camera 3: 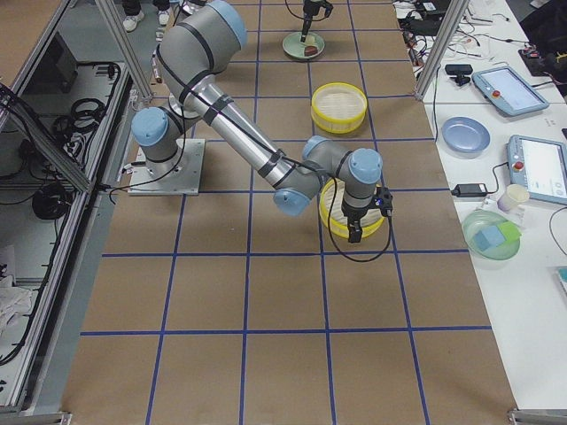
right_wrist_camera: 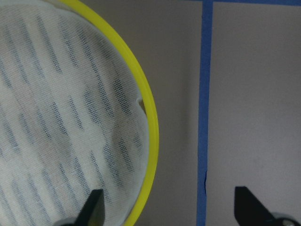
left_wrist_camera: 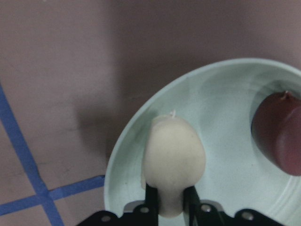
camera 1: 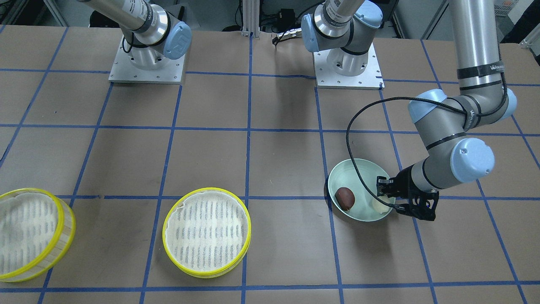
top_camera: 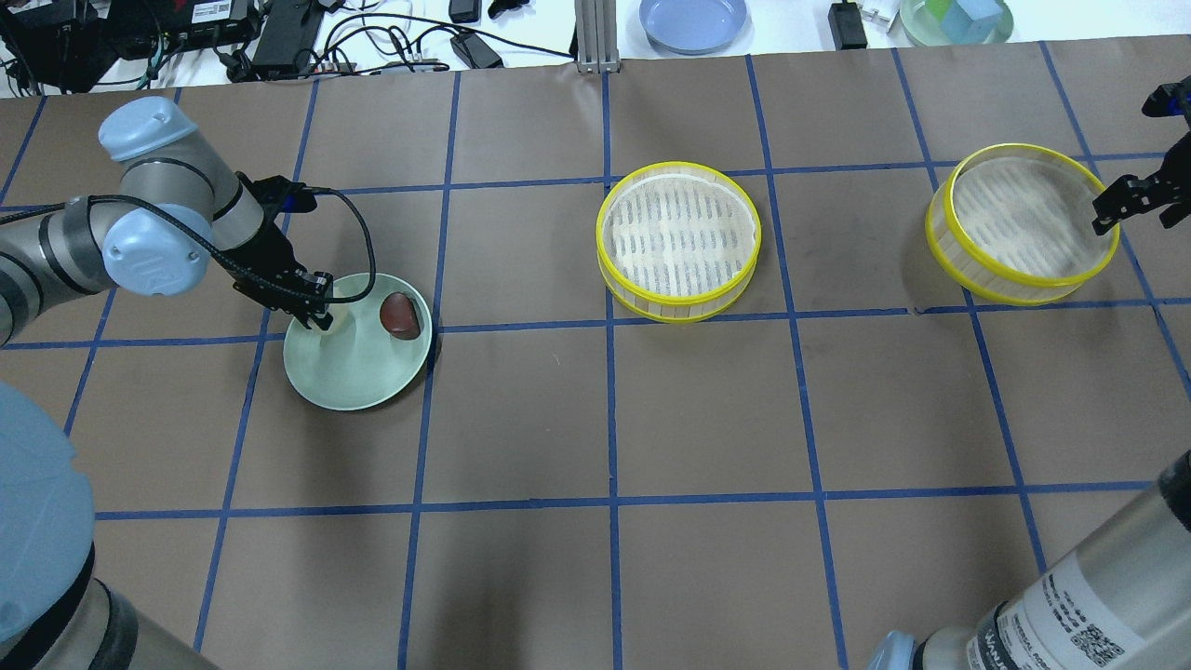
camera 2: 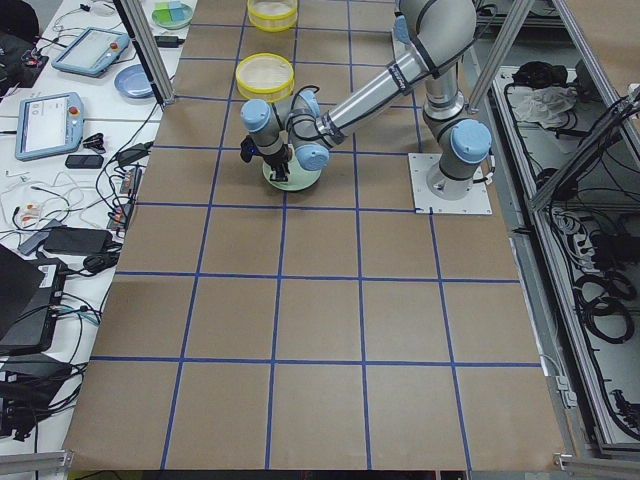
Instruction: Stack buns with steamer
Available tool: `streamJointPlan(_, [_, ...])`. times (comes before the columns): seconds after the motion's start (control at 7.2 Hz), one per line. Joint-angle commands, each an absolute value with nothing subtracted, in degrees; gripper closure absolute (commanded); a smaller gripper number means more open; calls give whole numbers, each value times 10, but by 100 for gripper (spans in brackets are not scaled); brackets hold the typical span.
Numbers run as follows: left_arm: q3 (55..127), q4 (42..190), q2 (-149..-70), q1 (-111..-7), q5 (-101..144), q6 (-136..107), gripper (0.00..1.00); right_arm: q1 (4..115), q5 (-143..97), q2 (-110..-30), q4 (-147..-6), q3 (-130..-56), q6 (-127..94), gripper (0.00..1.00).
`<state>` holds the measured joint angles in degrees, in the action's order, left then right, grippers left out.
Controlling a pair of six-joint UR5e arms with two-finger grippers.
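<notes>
The deeper steamer level should be stacked onto the shallow steamer level (camera 1: 207, 232), so my right gripper will next grab it by its yellow rim.
The cream-white bun (left_wrist_camera: 173, 160) sits between my left gripper's (left_wrist_camera: 171, 202) fingers, over the near rim of the pale green plate (camera 1: 354, 173). The gripper is shut on it. The dark reddish-brown bun (camera 1: 345, 198) lies in the plate beside it, apart from the gripper (top_camera: 312, 302). The shallow steamer tier (top_camera: 678, 240) stands mid-table. The deeper tier (top_camera: 1023, 223) stands at the far right. My right gripper (right_wrist_camera: 171, 207) is open and empty above that tier's yellow rim (right_wrist_camera: 149, 141), one finger over the liner and one over the table.
The left arm's black cable (camera 1: 352, 139) loops over the plate. A blue plate (top_camera: 693, 20) and a green bowl with blocks (top_camera: 958, 19) sit on the white bench beyond the table. Blue tape lines grid the brown tabletop.
</notes>
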<state>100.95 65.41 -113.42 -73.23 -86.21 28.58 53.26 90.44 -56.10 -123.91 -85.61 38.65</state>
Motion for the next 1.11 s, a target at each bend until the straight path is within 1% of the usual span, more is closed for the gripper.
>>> streamJointPlan(0.0, [962,668,-1113,-740,-864,273,100,533,902,-551,-1248,-848,395,39])
streamJointPlan(0.14, [943,674,-1101,-762,-857,198,100,533,903,-549,-1248,-848,401,62])
streamJointPlan(0.28, [927,671,-1101,-803,-852,104,100,533,901,-550,-1247,-848,397,82])
streamJointPlan(0.42, [916,656,-1104,-834,-826,31,100,533,899,-550,-1246,-848,396,100])
streamJointPlan(0.69, [911,605,-1110,-872,-713,-76,100,533,898,-552,-1243,-848,395,100])
streamJointPlan(0.97, [916,495,-1138,-928,-658,-162,100,533,899,-562,-1238,-848,393,100])
